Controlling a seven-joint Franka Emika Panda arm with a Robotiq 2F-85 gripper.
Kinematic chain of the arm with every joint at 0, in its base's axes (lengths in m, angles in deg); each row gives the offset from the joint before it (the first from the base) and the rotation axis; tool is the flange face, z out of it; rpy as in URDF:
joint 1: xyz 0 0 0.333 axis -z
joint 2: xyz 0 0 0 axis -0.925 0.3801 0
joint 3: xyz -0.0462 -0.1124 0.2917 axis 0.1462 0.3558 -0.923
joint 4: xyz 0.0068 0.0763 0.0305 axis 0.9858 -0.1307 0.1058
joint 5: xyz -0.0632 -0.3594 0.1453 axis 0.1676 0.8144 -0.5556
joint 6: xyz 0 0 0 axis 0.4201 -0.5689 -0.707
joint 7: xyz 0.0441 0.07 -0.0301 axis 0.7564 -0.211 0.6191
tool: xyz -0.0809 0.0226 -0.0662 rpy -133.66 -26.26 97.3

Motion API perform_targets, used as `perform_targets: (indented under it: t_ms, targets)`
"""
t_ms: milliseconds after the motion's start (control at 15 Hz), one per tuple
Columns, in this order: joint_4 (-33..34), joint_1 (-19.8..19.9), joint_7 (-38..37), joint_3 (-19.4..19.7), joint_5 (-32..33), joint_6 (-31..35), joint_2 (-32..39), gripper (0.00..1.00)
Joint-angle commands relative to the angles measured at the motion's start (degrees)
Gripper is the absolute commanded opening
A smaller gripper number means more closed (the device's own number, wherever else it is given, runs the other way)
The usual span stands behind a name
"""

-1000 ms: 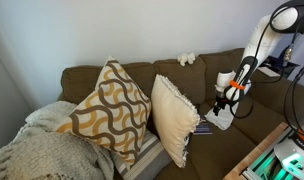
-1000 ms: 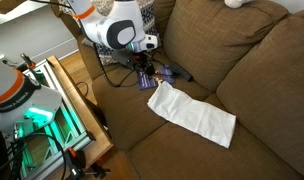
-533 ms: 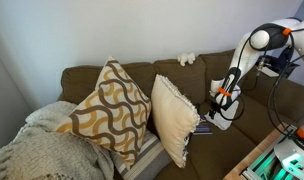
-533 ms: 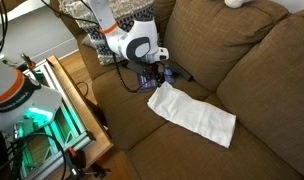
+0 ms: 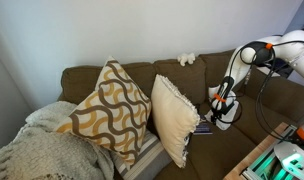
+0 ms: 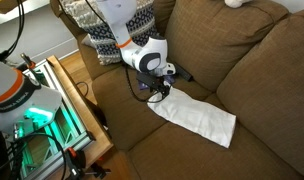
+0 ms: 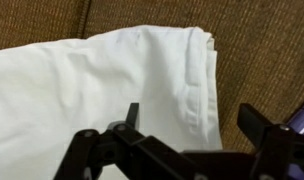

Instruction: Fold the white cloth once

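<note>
Next, my gripper grabs the hemmed short edge (image 7: 200, 108) of the white cloth (image 7: 102, 85), one finger on each side, to fold that end of the cloth over the rest.
The white cloth (image 6: 197, 116) lies flat as a long rectangle on the brown sofa seat (image 6: 262, 85). In the wrist view the white cloth (image 7: 102, 85) fills most of the frame, its hemmed short edge toward the right. My gripper (image 6: 159, 92) hangs over the cloth's near end, its jaws open and straddling that hemmed edge (image 7: 192, 120), one finger over the cloth, one over bare sofa. In an exterior view the gripper (image 5: 220, 108) is low above the cloth (image 5: 219, 121), which is mostly hidden behind the arm.
A cream fringed pillow (image 5: 175, 118) and a patterned pillow (image 5: 110, 108) lean on the sofa back. A knitted blanket (image 5: 37, 150) lies at the far end. A small white fluffy lump (image 5: 186, 59) sits on the backrest. A wooden table (image 6: 77, 105) with equipment stands beside the sofa.
The arm has lowered: my gripper moved from higher up to just over the cloth's near end. The cloth has not moved.
</note>
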Motion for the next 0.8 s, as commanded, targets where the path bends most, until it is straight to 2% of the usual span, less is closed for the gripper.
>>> perform_targets:
  t_ms: [0,333,467,733]
  targets:
    - [0.9,0.0,1.1,0.2,-0.9,-0.1,0.7,1.00]
    - [2.5,-1.4,-0.6,0.4,-1.1,6.1,2.8,1.00]
    - [2.8,-2.8,-1.0,0.7,-1.2,7.3,3.5,0.74]
    - [3.1,-6.3,-3.5,2.5,-1.6,6.5,4.5,0.42]
